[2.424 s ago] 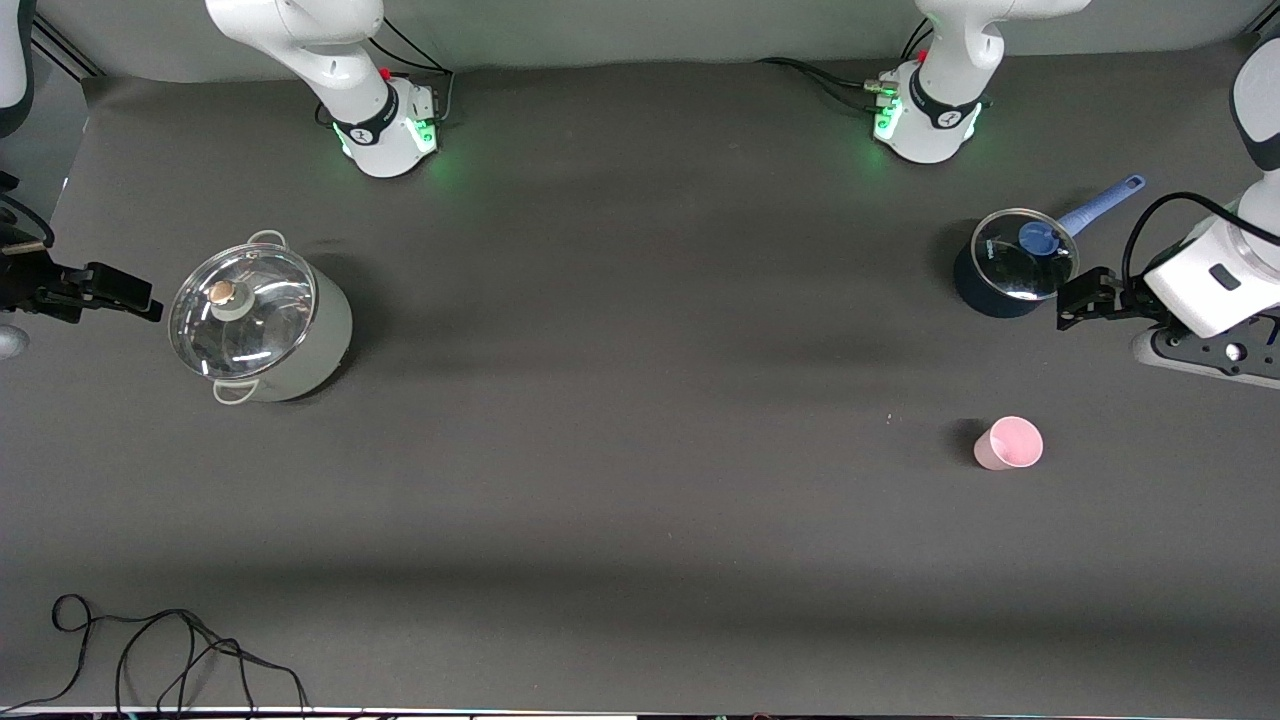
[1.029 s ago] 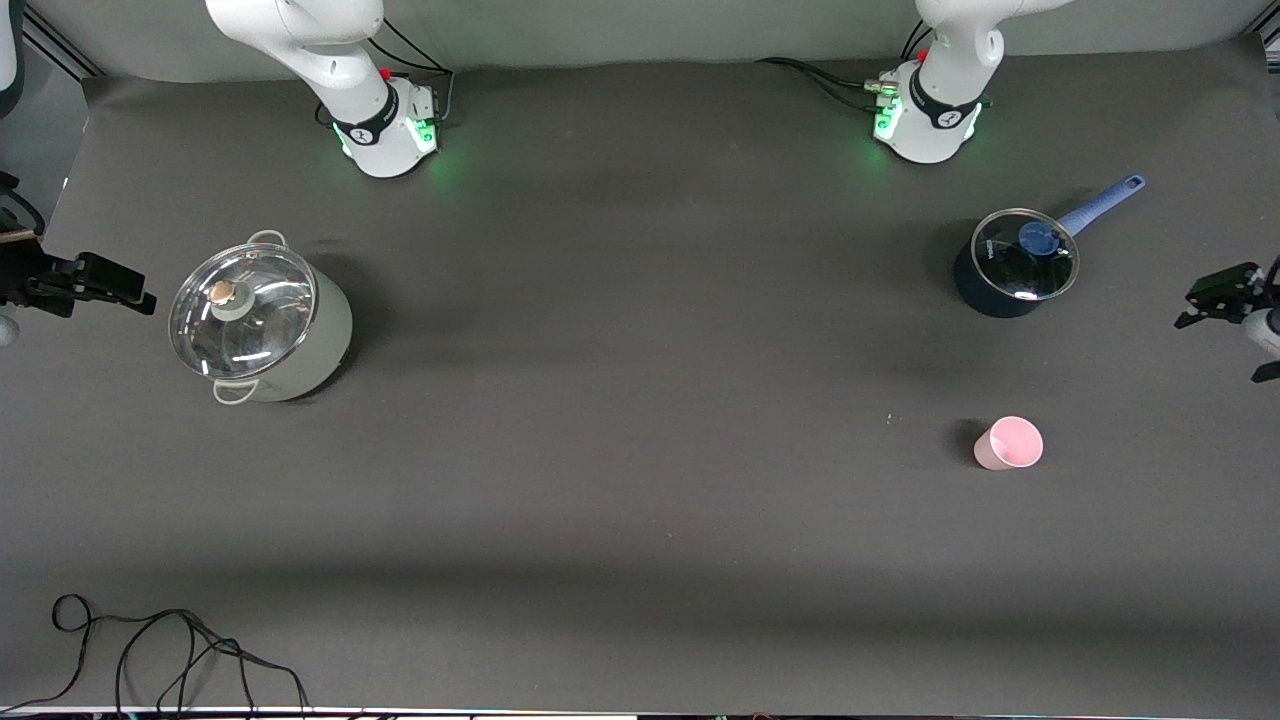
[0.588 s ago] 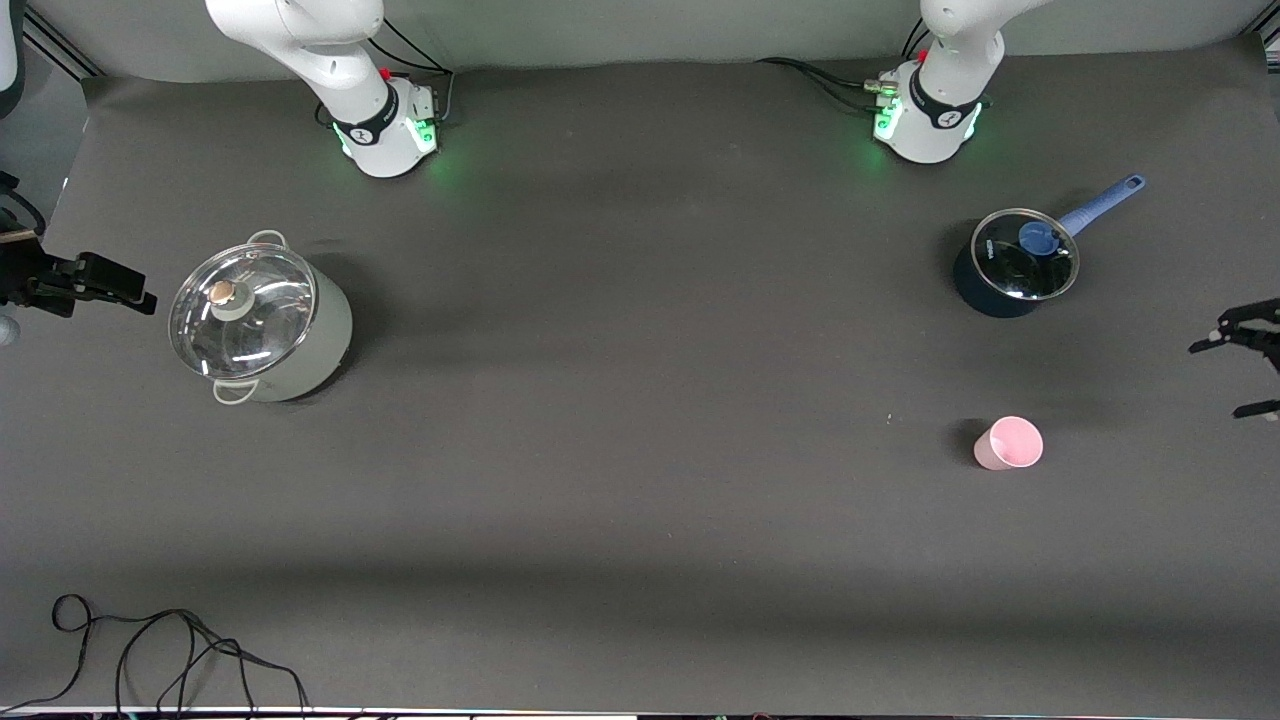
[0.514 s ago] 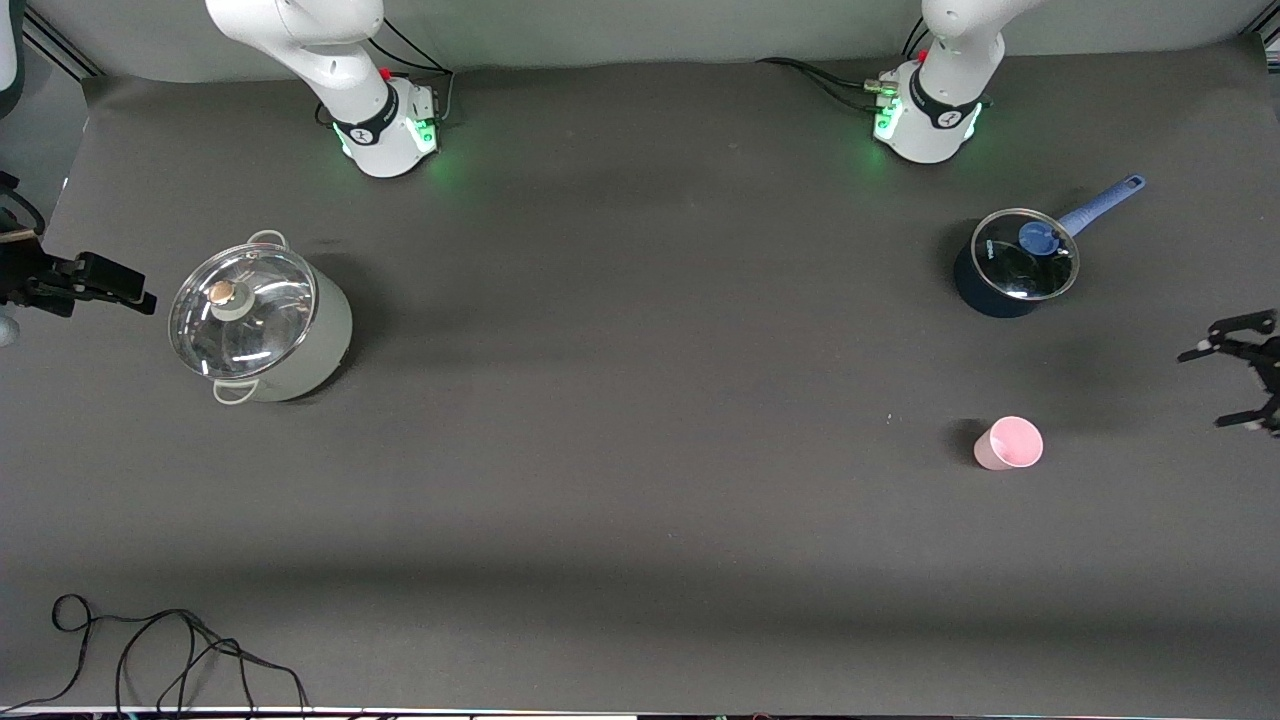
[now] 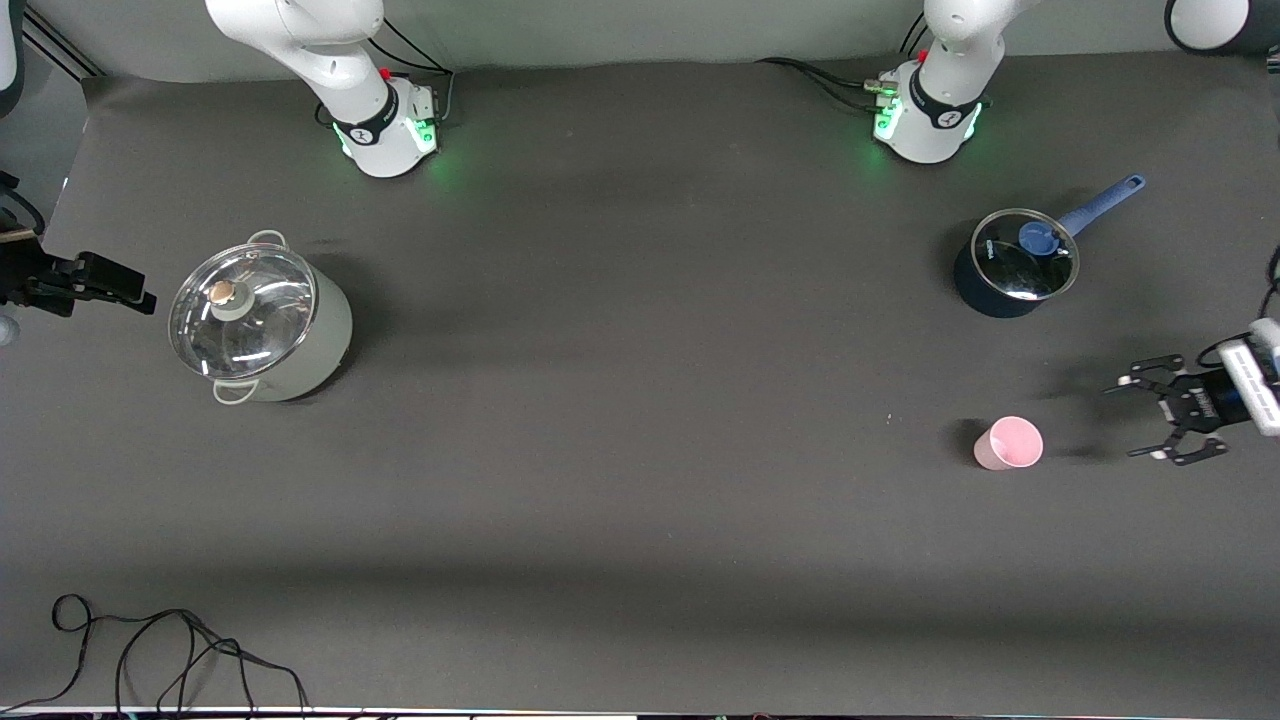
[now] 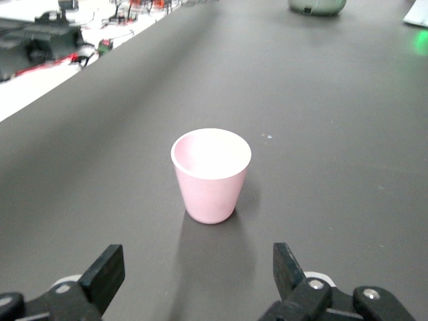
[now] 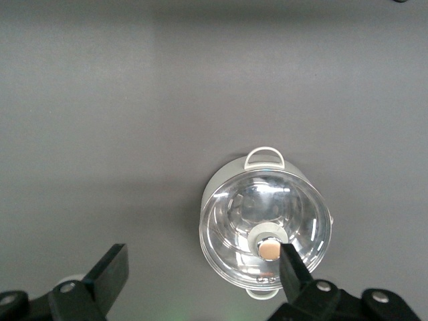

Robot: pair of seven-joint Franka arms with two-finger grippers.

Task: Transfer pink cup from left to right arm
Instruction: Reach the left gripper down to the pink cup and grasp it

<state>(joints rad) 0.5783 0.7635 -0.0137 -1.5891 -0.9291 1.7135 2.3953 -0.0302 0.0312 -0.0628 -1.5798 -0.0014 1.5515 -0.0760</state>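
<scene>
Next, my left gripper grabs the cup by its side (image 5: 987,451), which leaves the pink cup's rim (image 5: 1018,419) free for my right gripper.
The pink cup (image 5: 1010,443) stands upright and mouth up on the dark table, near the left arm's end. My left gripper (image 5: 1140,418) hangs low over the table beside it, toward that end and a short gap away. It is open and points at the cup. In the left wrist view the cup (image 6: 210,175) sits ahead of the wide-apart fingers of the left gripper (image 6: 198,264), with nothing between them. My right gripper (image 5: 135,293) waits open over the right arm's end of the table, beside the large pot, and is empty (image 7: 202,267).
A pale lidded pot (image 5: 260,325) stands near the right arm's end and shows under the right gripper as well (image 7: 265,227). A small blue saucepan (image 5: 1015,265) with a glass lid lies farther from the camera than the cup. A black cable (image 5: 170,650) trails along the near edge.
My left arm swung away from the blue saucepan, then came down low beside the cup with its fingers spread toward it. The right arm and the cup stayed put.
</scene>
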